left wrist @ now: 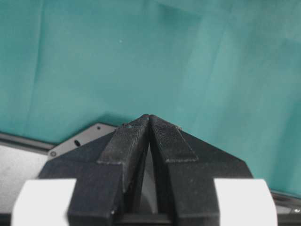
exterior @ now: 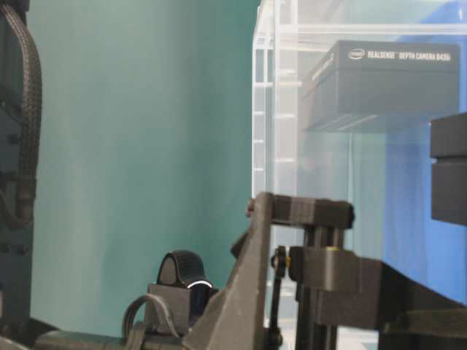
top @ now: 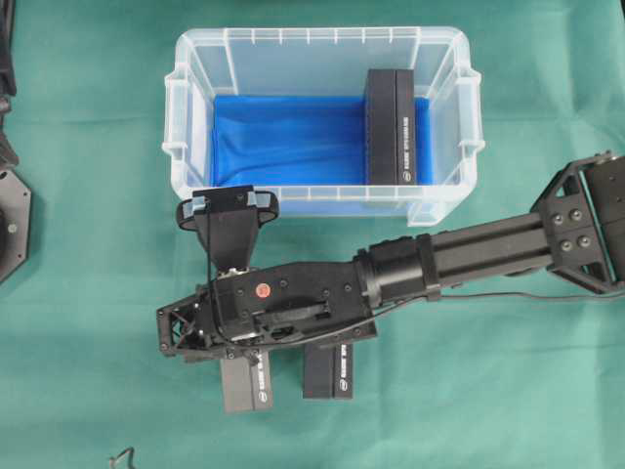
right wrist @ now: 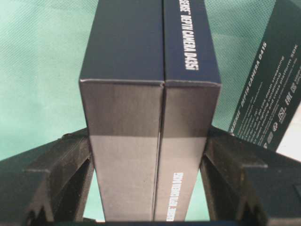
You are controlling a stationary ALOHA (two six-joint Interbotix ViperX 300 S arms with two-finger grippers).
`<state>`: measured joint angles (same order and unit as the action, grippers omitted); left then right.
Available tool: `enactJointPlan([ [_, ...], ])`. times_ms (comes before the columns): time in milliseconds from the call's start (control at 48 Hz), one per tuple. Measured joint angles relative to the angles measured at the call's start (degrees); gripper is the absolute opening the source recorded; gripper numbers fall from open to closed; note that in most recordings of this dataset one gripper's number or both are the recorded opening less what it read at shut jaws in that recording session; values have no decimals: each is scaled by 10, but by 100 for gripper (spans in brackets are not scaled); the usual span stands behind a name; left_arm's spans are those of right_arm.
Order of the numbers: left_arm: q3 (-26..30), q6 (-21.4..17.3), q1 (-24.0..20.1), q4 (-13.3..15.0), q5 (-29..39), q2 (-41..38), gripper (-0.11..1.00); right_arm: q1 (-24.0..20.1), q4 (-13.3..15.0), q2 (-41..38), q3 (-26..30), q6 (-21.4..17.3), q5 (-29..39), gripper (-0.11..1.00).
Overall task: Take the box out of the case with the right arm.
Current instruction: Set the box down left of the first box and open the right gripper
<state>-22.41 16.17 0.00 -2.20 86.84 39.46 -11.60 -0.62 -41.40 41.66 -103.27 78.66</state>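
I should let go of the black box (top: pixel 246 386) with my right gripper now, because its bottom is down at the green cloth in front of the case (top: pixel 312 37).
The clear case (top: pixel 312 37) with its blue sheet (top: pixel 283 137) stands at the back of the green cloth. One black box (top: pixel 393 127) stands on edge inside it, near the right wall, and shows through the wall (exterior: pixel 387 80) in the table-level view. My right gripper (top: pixel 246 363) is in front of the case, outside it. It is shut on another black box (right wrist: pixel 141 70), with a finger (right wrist: pixel 70 160) pressed on each long side. I cannot tell whether this box touches the cloth. My left gripper (left wrist: pixel 149 117) is shut and holds nothing.
A third black box (top: pixel 327 369) lies on the cloth just right of the held one, also seen tilted (right wrist: pixel 268 94) in the right wrist view. The right arm (top: pixel 469 256) stretches across in front of the case. A black base (top: pixel 12 220) sits at the left edge.
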Motion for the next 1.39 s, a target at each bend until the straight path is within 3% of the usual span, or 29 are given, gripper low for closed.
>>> enactJointPlan([
  [146,0,0,0,-1,0,0,11,0,1,0,0,0,3,72],
  [354,0,0,0,0,0,0,11,0,1,1,1,0,7,94],
  [708,0,0,0,0,1,0,11,-2,9,1,1,0,7,94],
  [853,0,0,1,0,0,0,11,-2,26,4,0,1,13,93],
  [1082,0,0,1,-1,-4,0,11,-2,56,53,8,0,68,92],
  [1395,0,0,1,0,-6,0,11,-2,68,76,26,0,132,92],
])
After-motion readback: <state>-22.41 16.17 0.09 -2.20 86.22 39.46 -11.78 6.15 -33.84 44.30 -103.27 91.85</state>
